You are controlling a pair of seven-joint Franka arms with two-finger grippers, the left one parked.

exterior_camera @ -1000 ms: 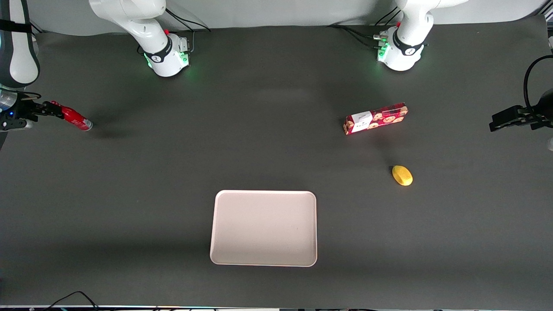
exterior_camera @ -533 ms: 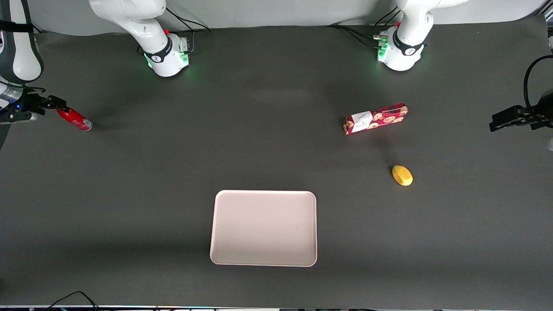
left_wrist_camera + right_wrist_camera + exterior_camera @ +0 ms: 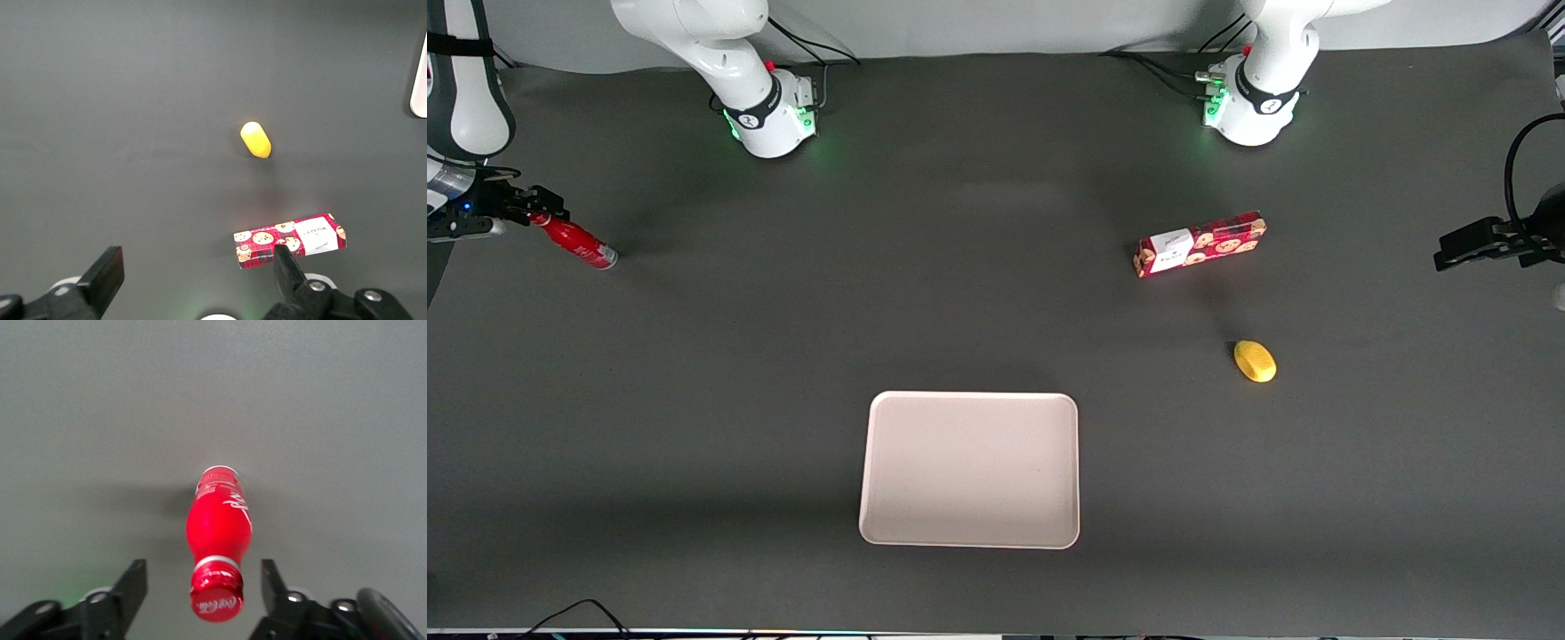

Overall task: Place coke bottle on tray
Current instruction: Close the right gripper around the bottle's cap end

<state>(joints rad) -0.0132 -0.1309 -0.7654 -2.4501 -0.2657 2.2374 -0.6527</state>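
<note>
The coke bottle needs to go on the pale tray (image 3: 969,471). My gripper should next grip the bottle by its red cap (image 3: 539,220) and then place it there.
The coke bottle (image 3: 580,245) is small, glossy red and has a silvery base. It stands on the dark table at the working arm's end, and its white script shows in the right wrist view (image 3: 219,520). My gripper (image 3: 541,210) hovers over its red cap. The gripper (image 3: 203,585) is open, with one black finger (image 3: 132,585) on each side of the cap and a clear gap to each, so nothing is held. The pale pinkish-cream tray (image 3: 969,471) lies flat and bare, nearer the front camera and toward the table's middle.
A red patterned cookie box (image 3: 1200,243) lies toward the parked arm's end, also seen in the left wrist view (image 3: 290,240). A yellow lemon-like object (image 3: 1255,361) lies a little nearer the camera than the box. The two arm bases (image 3: 769,120) stand along the back edge.
My gripper has shifted slightly farther from the front camera, or higher, over the bottle's cap. The bottle stays where it was, and the fingers stay open.
</note>
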